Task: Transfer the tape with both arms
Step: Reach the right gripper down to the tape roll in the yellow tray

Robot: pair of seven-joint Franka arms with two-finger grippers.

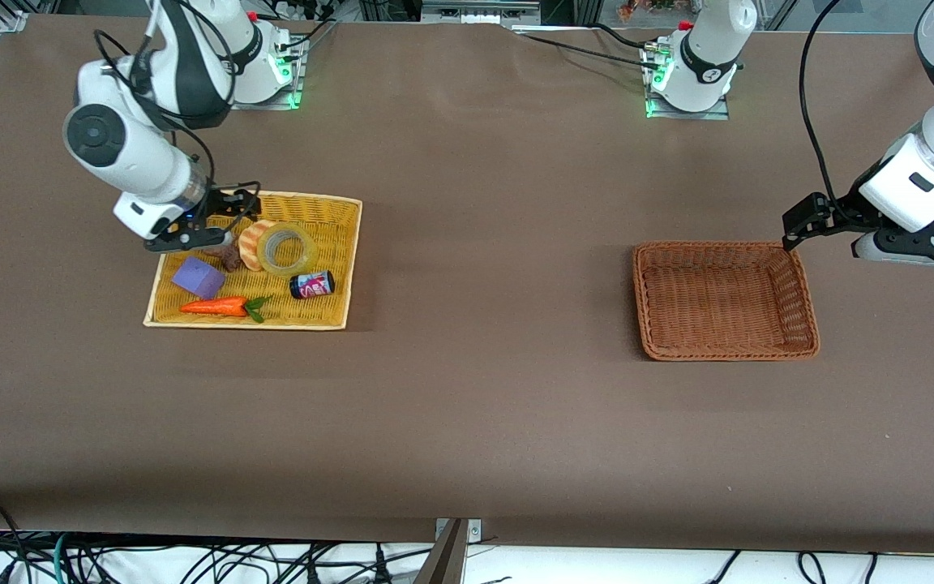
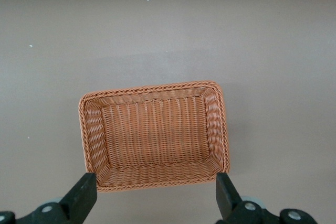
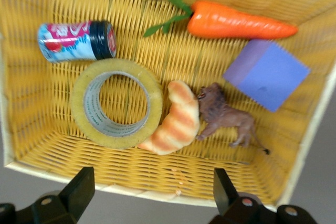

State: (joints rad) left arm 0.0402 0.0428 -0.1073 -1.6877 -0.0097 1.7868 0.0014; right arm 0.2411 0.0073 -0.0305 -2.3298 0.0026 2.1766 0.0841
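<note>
My right gripper grabs the tape by one side of its ring (image 1: 267, 250) next, to carry the tape over to the brown basket (image 1: 725, 354).
The tape (image 1: 289, 248), a translucent yellowish ring, lies in the yellow basket (image 1: 329, 204) and touches the striped croissant toy (image 1: 254, 243). It also shows in the right wrist view (image 3: 149, 100). My right gripper (image 1: 236, 221) hangs open and empty over the basket's rim on the side toward the robot bases; the right wrist view shows its gripper (image 3: 152, 192) with the jaws wide apart. My left gripper (image 1: 803, 221) hangs open and empty over the table beside the brown basket (image 1: 725, 354). The left wrist view shows its gripper (image 2: 156, 198) at that basket's rim (image 2: 152, 88).
The yellow basket also holds a small dark can (image 1: 311, 285), a toy carrot (image 1: 216, 307), a purple block (image 1: 198, 277) and a brown lion toy (image 1: 228, 258). The brown basket holds nothing. Brown table lies between the two baskets.
</note>
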